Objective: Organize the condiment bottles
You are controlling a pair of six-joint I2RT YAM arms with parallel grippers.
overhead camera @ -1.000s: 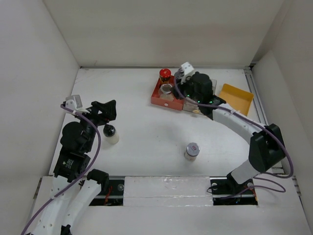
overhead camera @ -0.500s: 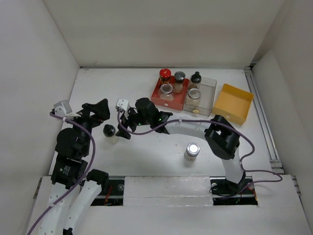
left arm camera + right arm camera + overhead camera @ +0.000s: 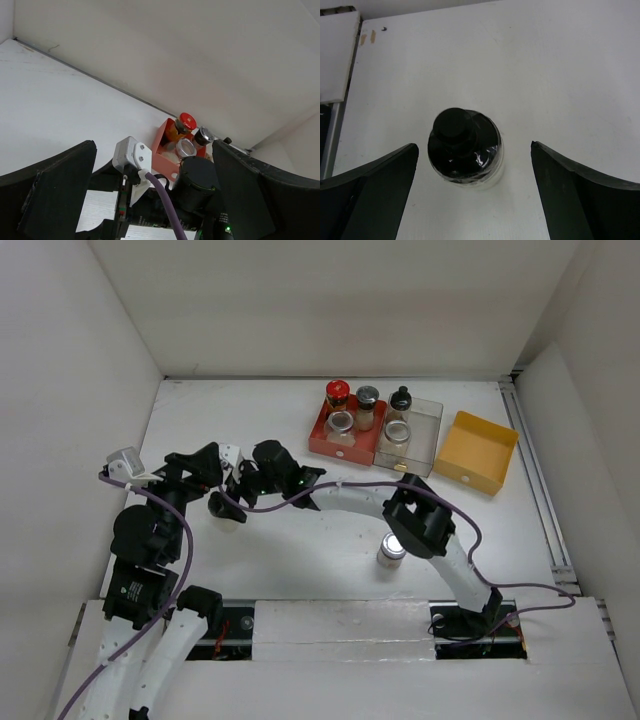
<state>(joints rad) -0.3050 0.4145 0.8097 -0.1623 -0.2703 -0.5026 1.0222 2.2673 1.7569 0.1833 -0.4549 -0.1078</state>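
Note:
My fingers stop short of the black cap [image 3: 465, 147], so it is too early to close. My right gripper moves toward the cap first, then closes on it.
A pale condiment bottle with a black cap [image 3: 465, 147] stands on the white table at the left [image 3: 222, 508]. My right gripper [image 3: 473, 147] is open, one finger on each side of this bottle, not touching it; from above it [image 3: 230, 494] sits just right of the bottle. My left gripper [image 3: 210, 476] is open and empty just behind the bottle, facing the right arm's wrist [image 3: 200, 182]. A silver-lidded jar [image 3: 392, 548] stands alone mid-table. Other bottles fill the red tray [image 3: 322, 445] and the clear tray [image 3: 428, 425].
A yellow tray [image 3: 480, 450] lies at the far right next to the clear tray. The right arm stretches across the middle of the table from its base [image 3: 470, 615]. White walls close in the table on three sides.
The right arm swung from the trays across to the black-capped bottle at the left and its jaws opened. The left gripper opened and drew slightly back from that bottle.

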